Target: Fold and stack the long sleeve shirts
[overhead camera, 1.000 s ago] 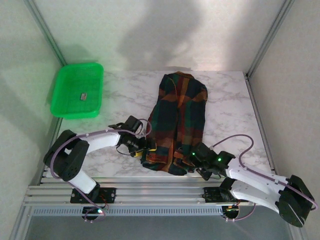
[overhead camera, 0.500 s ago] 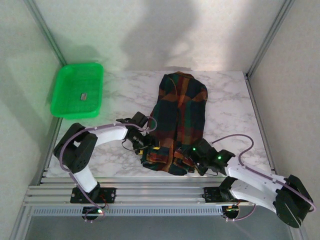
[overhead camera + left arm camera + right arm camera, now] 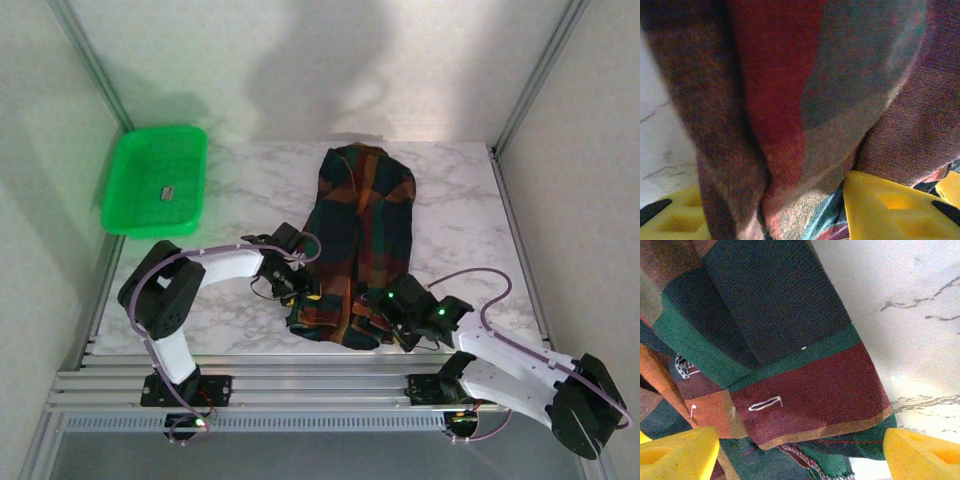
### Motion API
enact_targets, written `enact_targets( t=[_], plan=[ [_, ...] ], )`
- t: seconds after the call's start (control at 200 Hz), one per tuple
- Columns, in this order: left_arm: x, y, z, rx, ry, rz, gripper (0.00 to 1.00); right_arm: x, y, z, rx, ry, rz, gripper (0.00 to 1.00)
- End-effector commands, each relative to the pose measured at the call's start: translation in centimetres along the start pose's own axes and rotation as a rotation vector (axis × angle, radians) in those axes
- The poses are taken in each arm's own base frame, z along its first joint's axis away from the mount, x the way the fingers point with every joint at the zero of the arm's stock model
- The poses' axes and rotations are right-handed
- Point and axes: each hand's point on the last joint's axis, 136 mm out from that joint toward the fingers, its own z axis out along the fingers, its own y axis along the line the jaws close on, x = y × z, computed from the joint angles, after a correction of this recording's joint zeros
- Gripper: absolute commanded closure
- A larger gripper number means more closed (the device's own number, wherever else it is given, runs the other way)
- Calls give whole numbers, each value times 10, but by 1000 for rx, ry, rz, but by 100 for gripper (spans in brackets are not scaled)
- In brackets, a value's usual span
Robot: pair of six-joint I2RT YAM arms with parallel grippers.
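Observation:
The robot needs to straighten the shirt for folding, so its right gripper should next grab the red and green hem of the shirt at its near corner.
One long sleeve shirt (image 3: 360, 225), plaid in dark green, red, orange and navy, lies lengthwise on the marble table, collar at the far end. My left gripper (image 3: 303, 298) sits at its near left hem. In the left wrist view the yellow fingers (image 3: 890, 210) stand half closed, with a bunched fold of the shirt (image 3: 790, 125) pressed between them. My right gripper (image 3: 385, 318) is at the near right hem corner. Its yellow fingers (image 3: 925, 452) are wide open, straddling the shirt's red and green hem (image 3: 815, 405) without pinching it.
A bright green tray (image 3: 140, 170) stands at the far left with a small grey object (image 3: 168, 191) in it. Bare marble (image 3: 460, 230) lies right of the shirt. Metal frame posts rise at both far corners, and rails run along the near edge.
My left gripper has slid right onto the shirt's near left hem, and its fingers have narrowed around the cloth. The right gripper has crept slightly further over the hem, still open.

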Motion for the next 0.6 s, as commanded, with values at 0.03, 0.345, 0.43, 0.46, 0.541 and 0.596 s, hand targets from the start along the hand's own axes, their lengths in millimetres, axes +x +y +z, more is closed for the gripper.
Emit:
enact_targets(
  t=[0.03,0.345,0.43,0.46,0.541,0.596],
  plan=[
    [-10,-21,13,54,-26,78,61,0,-5,5,46,10,-10,14],
    [-11,-21,10,48,-35,74,83,-8,-25,-5,111,-6,13,14],
    [-11,-22,10,52,-34,73,86,-10,-22,-2,95,-11,16,14],
    [-11,-23,10,54,-33,74,87,-11,-19,0,84,-11,18,14],
    [-11,-22,10,52,-33,77,89,-14,-13,3,80,-20,13,14],
    [-10,-21,10,49,-30,77,91,-16,-10,7,82,-17,10,14]
  ],
)
